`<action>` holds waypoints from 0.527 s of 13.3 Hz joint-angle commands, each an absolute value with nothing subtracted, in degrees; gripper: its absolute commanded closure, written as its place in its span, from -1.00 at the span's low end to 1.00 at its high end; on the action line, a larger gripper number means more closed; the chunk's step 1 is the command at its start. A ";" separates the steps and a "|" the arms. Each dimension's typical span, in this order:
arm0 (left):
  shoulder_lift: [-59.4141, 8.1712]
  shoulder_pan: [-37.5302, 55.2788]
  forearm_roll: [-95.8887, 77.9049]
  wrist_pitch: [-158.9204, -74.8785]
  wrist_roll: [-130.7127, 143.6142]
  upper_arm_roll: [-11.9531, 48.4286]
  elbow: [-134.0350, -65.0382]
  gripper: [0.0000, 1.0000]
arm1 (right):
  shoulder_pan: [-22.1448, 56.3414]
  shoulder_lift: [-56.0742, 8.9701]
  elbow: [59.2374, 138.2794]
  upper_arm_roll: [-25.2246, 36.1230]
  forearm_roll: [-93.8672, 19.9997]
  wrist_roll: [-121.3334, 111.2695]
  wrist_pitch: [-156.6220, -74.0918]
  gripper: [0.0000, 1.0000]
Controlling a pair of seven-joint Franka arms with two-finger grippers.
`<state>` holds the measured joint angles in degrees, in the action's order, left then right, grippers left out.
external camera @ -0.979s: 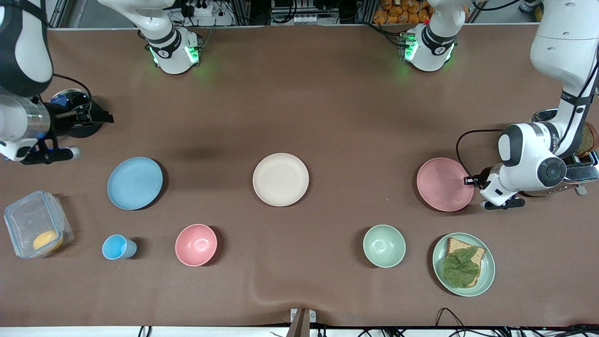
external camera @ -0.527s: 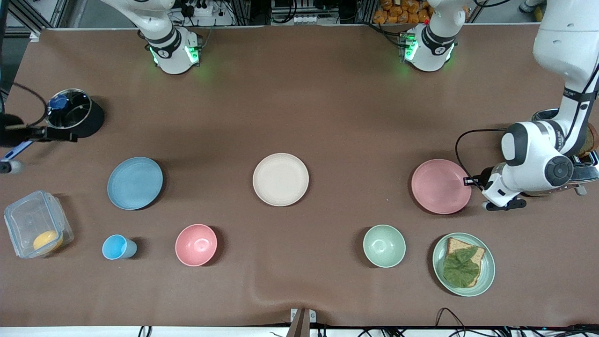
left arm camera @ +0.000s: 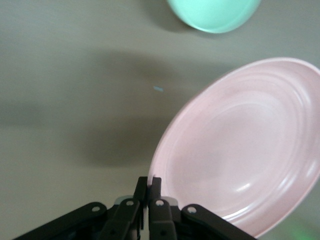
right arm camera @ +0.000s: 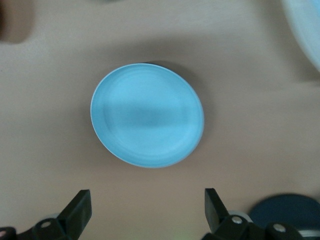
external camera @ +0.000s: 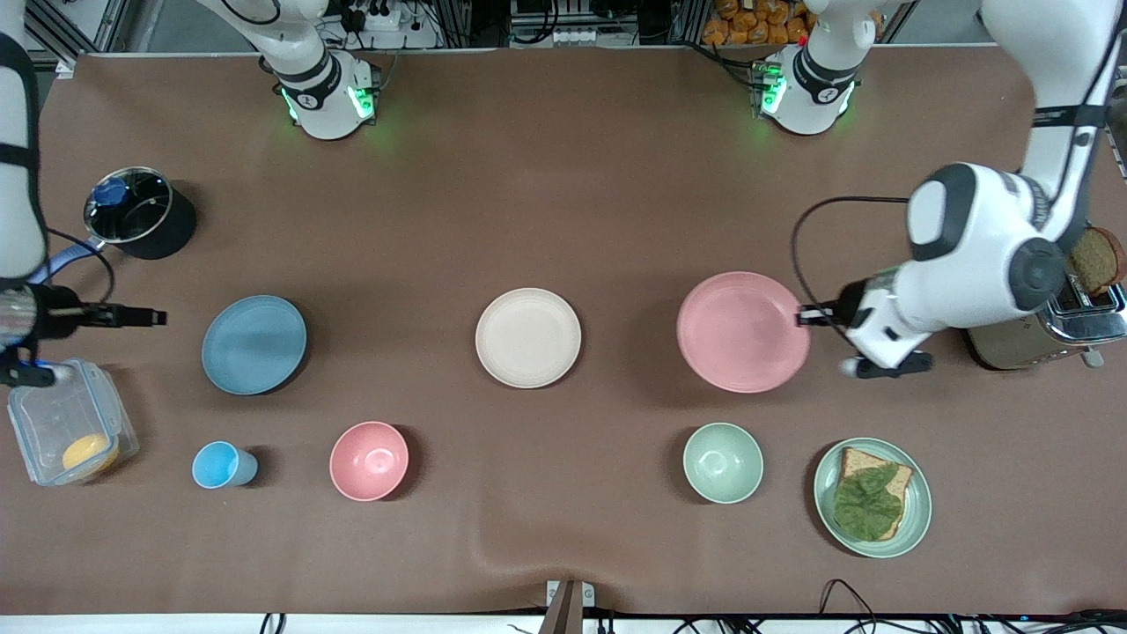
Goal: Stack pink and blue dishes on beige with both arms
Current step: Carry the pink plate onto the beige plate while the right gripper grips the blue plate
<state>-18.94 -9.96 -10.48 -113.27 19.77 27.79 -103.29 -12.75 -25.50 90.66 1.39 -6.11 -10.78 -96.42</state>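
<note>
The right gripper picks up the light blue plate by its thin rim (external camera: 205,339) next, since the plate's broad side (external camera: 254,344) is too wide for my open fingers.
The pale pink plate (external camera: 744,332) hangs tilted above the table, casting a shadow, between the beige plate (external camera: 528,337) and the toaster. My left gripper (external camera: 803,317) is shut on its rim; the left wrist view shows the fingers (left arm camera: 149,182) pinching the edge of the pink plate (left arm camera: 245,145). The light blue plate (external camera: 254,343) lies flat toward the right arm's end. My right gripper (external camera: 145,315) is open over bare table beside it. In the right wrist view the blue plate (right arm camera: 147,115) lies a little ahead of the empty, wide-spread gripper (right arm camera: 147,200).
A pink bowl (external camera: 369,460), a blue cup (external camera: 220,465), a green bowl (external camera: 723,462) and a green plate with bread (external camera: 872,497) sit nearer the front camera. A clear container (external camera: 66,431) and a pot (external camera: 132,211) flank the right gripper. A toaster (external camera: 1048,330) stands under the left arm.
The left gripper has lifted the pink plate off the table and carried it toward the beige plate. The right arm has swung down, its gripper now pointing at the blue plate.
</note>
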 commanded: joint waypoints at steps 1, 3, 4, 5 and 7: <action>-24.16 -2.23 -11.51 -116.87 27.05 28.83 -99.23 1.00 | -11.25 -25.05 99.63 1.49 -7.03 -10.89 -107.16 -1.00; -27.23 3.84 -10.99 -123.63 34.15 28.65 -99.32 1.00 | -11.69 -24.70 107.28 1.58 -6.77 -14.66 -120.00 -1.00; -28.99 6.30 -10.73 -127.32 37.67 28.57 -99.32 1.00 | -11.52 -24.35 109.49 1.58 -6.59 -14.85 -123.71 -1.00; -30.74 8.42 -10.72 -130.83 40.14 28.48 -99.40 1.00 | -11.25 -24.52 110.03 1.58 -6.50 -14.85 -124.97 -1.00; -34.08 12.55 -10.64 -136.73 44.54 28.21 -99.40 1.00 | -11.60 -24.96 110.30 1.76 -5.98 -15.38 -125.24 -1.00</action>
<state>-30.60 9.59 -10.53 -132.97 40.86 28.90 -101.27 -11.22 -27.03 108.32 1.64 -6.30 -14.16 -124.56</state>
